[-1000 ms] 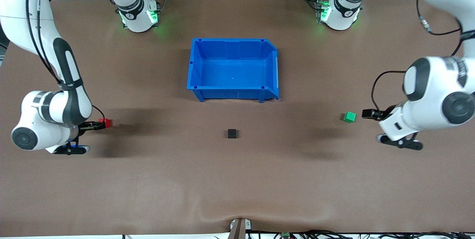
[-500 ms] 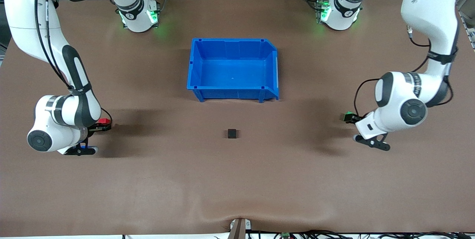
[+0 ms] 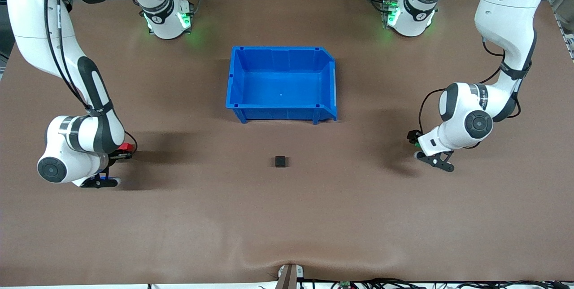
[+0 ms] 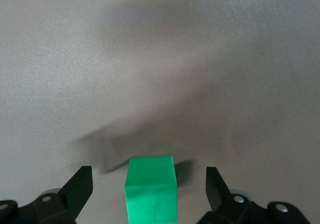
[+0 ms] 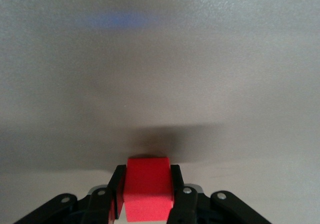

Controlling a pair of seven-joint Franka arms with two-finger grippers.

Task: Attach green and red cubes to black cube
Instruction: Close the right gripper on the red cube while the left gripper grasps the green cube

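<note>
My left gripper's fingers stand on either side of the green cube, so my left gripper closes next. Closing now would catch the cube.
The black cube [image 3: 280, 161] sits on the table, nearer the front camera than the blue bin. My right gripper [image 3: 124, 150] is low at the right arm's end of the table, shut on the red cube [image 3: 129, 147]. In the right wrist view the red cube [image 5: 148, 186] is clamped between both fingers of the gripper [image 5: 148, 183]. My left gripper [image 3: 415, 141] is down at the left arm's end and covers most of the green cube. In the left wrist view the green cube [image 4: 151, 188] rests on the table between the open gripper's [image 4: 149, 189] fingers, with gaps on both sides.
The empty blue bin [image 3: 280, 113] stands in the middle of the table, farther from the front camera than the black cube. The brown table stretches bare between the black cube and each gripper.
My left arm has swung in and lowered, so its open fingers now straddle the green cube. My right arm has shifted slightly, and its gripper has closed on the red cube.
</note>
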